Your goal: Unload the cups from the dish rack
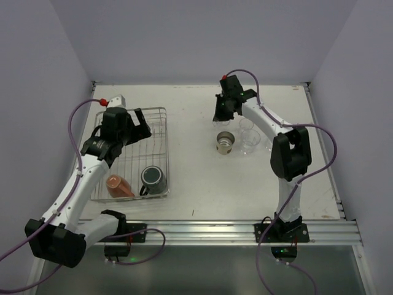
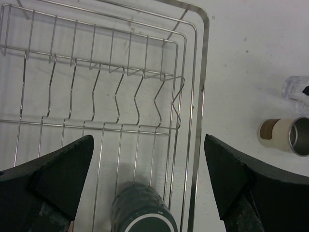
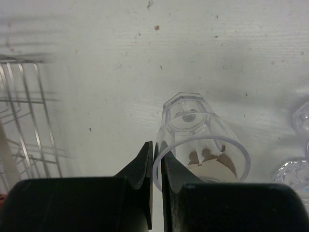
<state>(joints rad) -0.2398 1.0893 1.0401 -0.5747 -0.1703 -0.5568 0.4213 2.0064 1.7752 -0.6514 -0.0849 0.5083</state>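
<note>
My right gripper should keep holding the glass, lower it about 6 cm and move it about 4 cm to the right before letting go, because the bottom of the glass is above the table. The glass would drop short of the standing glasses if I opened my gripper now.
The silver wire dish rack (image 1: 161, 132) stands on the left of the table. In it lie an orange-red cup (image 1: 118, 185) and a dark handled mug (image 1: 153, 179). My left gripper (image 1: 132, 126) hangs open and empty over the rack's far half. In the left wrist view the mug (image 2: 140, 210) lies between and below the spread fingers (image 2: 58, 169). My right gripper (image 1: 222, 114) is shut on the rim of a clear glass (image 3: 203, 140), one finger inside and one outside. I cannot tell whether the glass touches the table.
A beige-brown cup (image 1: 225, 143) and two clear glasses (image 1: 247, 126) (image 1: 249, 142) stand close to the right gripper. The cup (image 2: 287, 135) also shows in the left wrist view. The rack's edge (image 3: 29, 111) lies left of the held glass. Walls enclose the table.
</note>
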